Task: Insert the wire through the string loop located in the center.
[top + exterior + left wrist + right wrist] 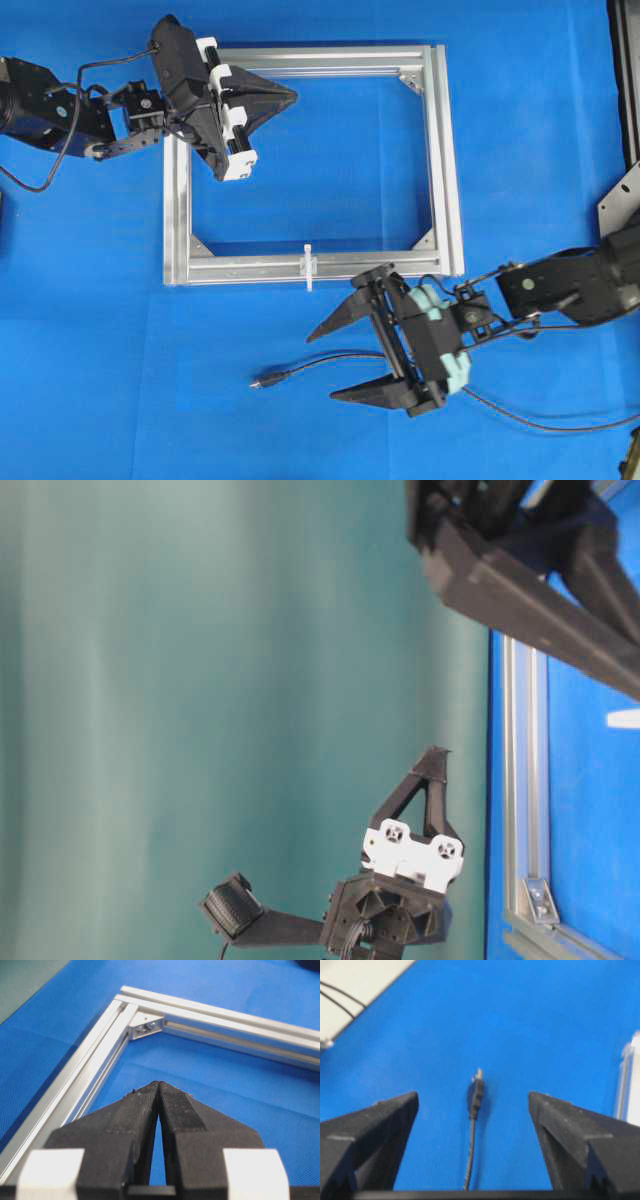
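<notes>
The cable lies slack on the table behind its plug. My right gripper should next pinch the thin cord just behind the plug (322, 360) to hold the wire.
The wire (330, 358) lies on the blue mat in front of the frame, its plug tip (268, 380) pointing left. My right gripper (325, 367) stands open above it, one finger on either side and neither touching. In the right wrist view the wire (471, 1145) runs up the middle between the spread fingers (390, 1120) to the plug (477, 1091). The string loop (309, 266) is a tiny white piece at the middle of the frame's near bar. My left gripper (290, 96) is shut and empty over the frame's far left corner, its tips (159, 1084) pressed together.
The silver square aluminium frame (445, 160) lies flat on the blue mat, with triangular brackets (145, 1026) in its corners. A metal bracket (622, 200) sits at the right edge. The wire trails off to the right (560, 426) in front of the right arm.
</notes>
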Controlling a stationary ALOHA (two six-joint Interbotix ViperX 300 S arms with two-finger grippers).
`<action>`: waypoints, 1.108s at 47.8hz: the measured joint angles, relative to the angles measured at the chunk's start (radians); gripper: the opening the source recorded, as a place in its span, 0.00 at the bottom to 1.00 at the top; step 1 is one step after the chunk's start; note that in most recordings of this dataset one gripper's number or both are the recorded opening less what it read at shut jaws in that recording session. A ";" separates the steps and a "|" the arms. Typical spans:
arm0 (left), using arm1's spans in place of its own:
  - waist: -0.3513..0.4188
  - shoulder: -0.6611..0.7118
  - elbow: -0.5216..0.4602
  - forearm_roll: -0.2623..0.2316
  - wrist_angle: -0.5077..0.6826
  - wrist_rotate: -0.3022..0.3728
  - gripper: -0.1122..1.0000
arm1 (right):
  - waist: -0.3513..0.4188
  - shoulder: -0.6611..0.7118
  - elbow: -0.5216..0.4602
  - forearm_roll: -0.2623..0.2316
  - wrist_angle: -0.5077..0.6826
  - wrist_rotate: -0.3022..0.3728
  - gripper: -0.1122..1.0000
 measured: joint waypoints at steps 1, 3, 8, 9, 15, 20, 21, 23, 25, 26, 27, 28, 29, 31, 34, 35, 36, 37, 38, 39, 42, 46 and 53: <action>0.000 0.000 0.000 0.000 0.000 0.000 0.10 | 0.000 0.009 -0.005 0.002 0.002 0.000 0.82; 0.000 0.000 0.000 0.000 0.000 0.002 0.10 | 0.000 0.029 -0.014 0.008 0.005 -0.002 0.82; 0.000 0.000 0.000 0.000 0.002 0.000 0.10 | 0.003 0.075 -0.034 0.026 0.011 0.000 0.82; 0.000 0.000 0.000 0.000 0.000 0.002 0.10 | 0.003 0.086 -0.037 0.032 0.012 0.000 0.82; 0.000 0.000 0.000 0.000 0.000 0.002 0.10 | 0.005 0.137 -0.057 0.064 0.015 0.000 0.82; 0.000 0.000 0.000 0.000 0.000 0.002 0.10 | 0.005 0.169 -0.072 0.080 0.017 0.000 0.82; 0.000 0.002 0.000 0.000 0.002 0.002 0.10 | 0.005 0.176 -0.075 0.083 0.015 0.000 0.82; 0.000 0.000 0.000 0.000 0.002 0.002 0.10 | 0.005 0.189 -0.081 0.089 0.015 0.000 0.82; 0.000 0.000 0.000 0.000 0.002 0.002 0.10 | 0.005 0.198 -0.084 0.095 0.015 0.000 0.82; 0.000 0.000 0.000 0.000 0.002 0.002 0.10 | 0.005 0.202 -0.086 0.097 0.017 0.000 0.82; 0.000 0.000 0.000 0.000 0.002 0.002 0.10 | 0.005 0.206 -0.087 0.100 0.015 0.000 0.82; 0.002 0.000 0.000 0.000 0.000 0.002 0.10 | 0.005 0.209 -0.089 0.104 0.017 0.000 0.81; 0.000 0.000 0.000 0.000 0.002 0.002 0.10 | 0.005 0.212 -0.089 0.107 0.017 0.000 0.81; 0.000 0.000 0.000 -0.002 0.000 0.002 0.10 | 0.005 0.215 -0.091 0.110 0.017 0.000 0.81; 0.000 0.000 0.000 0.000 0.002 0.000 0.10 | 0.005 0.216 -0.092 0.114 0.017 0.000 0.81; 0.000 0.000 0.000 0.000 0.000 0.002 0.10 | 0.005 0.216 -0.092 0.114 0.017 0.000 0.80; 0.002 0.000 0.000 0.000 0.000 0.002 0.10 | 0.005 0.216 -0.092 0.114 0.018 0.002 0.80; 0.002 0.000 0.000 0.000 0.002 0.002 0.10 | 0.005 0.216 -0.092 0.115 0.018 0.002 0.80; 0.000 0.000 0.000 -0.002 0.000 0.000 0.10 | 0.005 0.216 -0.092 0.115 0.021 0.003 0.79; 0.000 0.000 0.000 0.000 0.000 0.002 0.10 | 0.005 0.216 -0.092 0.115 0.021 0.003 0.79; 0.000 0.000 0.000 0.000 0.002 0.002 0.10 | 0.005 0.216 -0.092 0.115 0.023 0.003 0.77; 0.000 0.000 0.000 0.000 0.002 0.002 0.10 | 0.005 0.216 -0.092 0.115 0.023 0.003 0.70; 0.000 0.000 0.000 -0.002 0.002 0.002 0.10 | 0.005 0.216 -0.092 0.115 0.025 -0.003 0.37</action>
